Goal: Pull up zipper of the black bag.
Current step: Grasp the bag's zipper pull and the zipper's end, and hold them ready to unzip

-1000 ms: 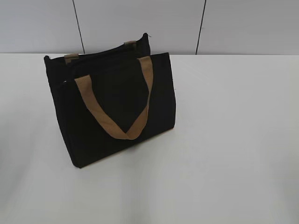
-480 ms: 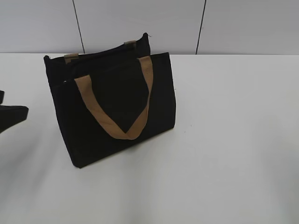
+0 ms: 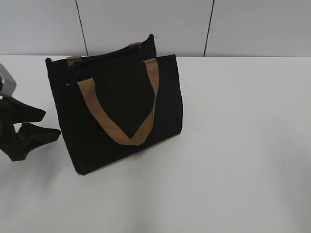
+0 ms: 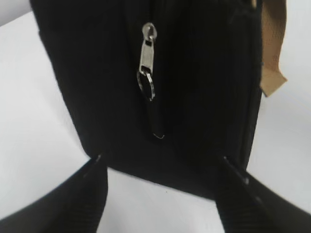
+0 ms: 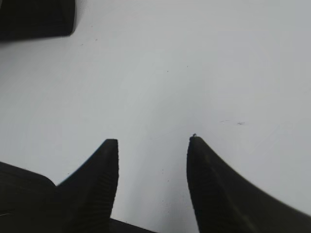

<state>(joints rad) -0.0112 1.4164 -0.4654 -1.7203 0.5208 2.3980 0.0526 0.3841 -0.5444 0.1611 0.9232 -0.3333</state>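
Note:
My left gripper grips the bag by its black zip-end tab [image 4: 156,124] next. The tab hangs loose below the zipper's ring while the bag's end panel spreads flat.
The black bag [image 3: 121,111] stands upright on the white table with tan strap handles [image 3: 121,131]. In the left wrist view its narrow end panel [image 4: 194,97] fills the frame, and the silver zipper [image 4: 147,53] with its ring pull [image 4: 146,86] hangs on the zip track. My left gripper [image 3: 51,124] is open just left of the bag's end, its fingertips [image 4: 95,162] close to the bag's bottom edge, holding nothing. My right gripper [image 5: 153,141] is open and empty over bare table; it does not show in the exterior view.
The white table [image 3: 243,145] runs to a grey panelled wall [image 3: 146,24] behind the bag. A corner of the bag [image 5: 36,19] shows at the top left of the right wrist view.
My left gripper has come in from the left edge of the exterior view and moved right, up to the bag's left end. The bag has not moved.

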